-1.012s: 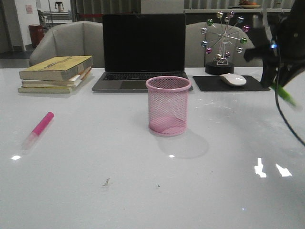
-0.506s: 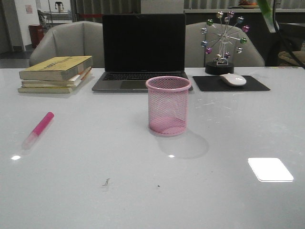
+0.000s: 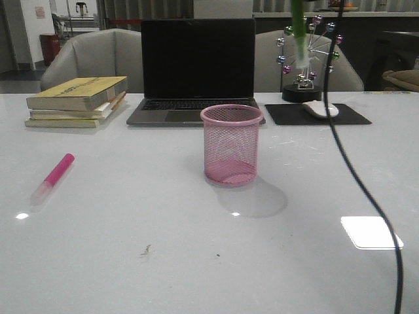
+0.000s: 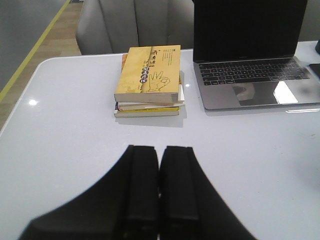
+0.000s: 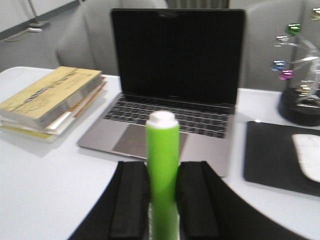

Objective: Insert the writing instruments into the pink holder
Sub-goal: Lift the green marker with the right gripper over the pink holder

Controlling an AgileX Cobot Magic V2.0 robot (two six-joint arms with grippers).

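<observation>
The green marker [image 3: 298,29] hangs high above and to the right of the holder's rim and would miss if I opened now, so my right gripper should move it about 6 cm to the left, over the holder, and lower it about 9 cm first.
The pink holder [image 3: 231,145] stands upright mid-table, nothing visible inside it. The magenta marker [image 3: 55,173] lies on the table at the left, pale cap toward the front. The green marker [image 3: 298,29] hangs nearly upright from the top edge of the front view, above and behind-right of the holder. In the right wrist view my right gripper [image 5: 162,167] is shut on the green marker [image 5: 162,145], whose white tip sticks out past the fingers. My left gripper [image 4: 160,152] is shut with nothing in it; it hovers over bare table before the books. Neither gripper body shows in the front view.
A laptop [image 3: 196,65] stands open behind the holder, with stacked books [image 3: 75,101] at the back left. At the back right lie a black mouse pad [image 3: 317,114] with a white mouse [image 3: 320,108] and a ball ornament [image 3: 308,55]. A black cable [image 3: 357,183] hangs across the right side.
The right arm rose out of the front view, carrying the green marker from the right edge up and leftward toward the holder. Its cable now hangs across the right side.
</observation>
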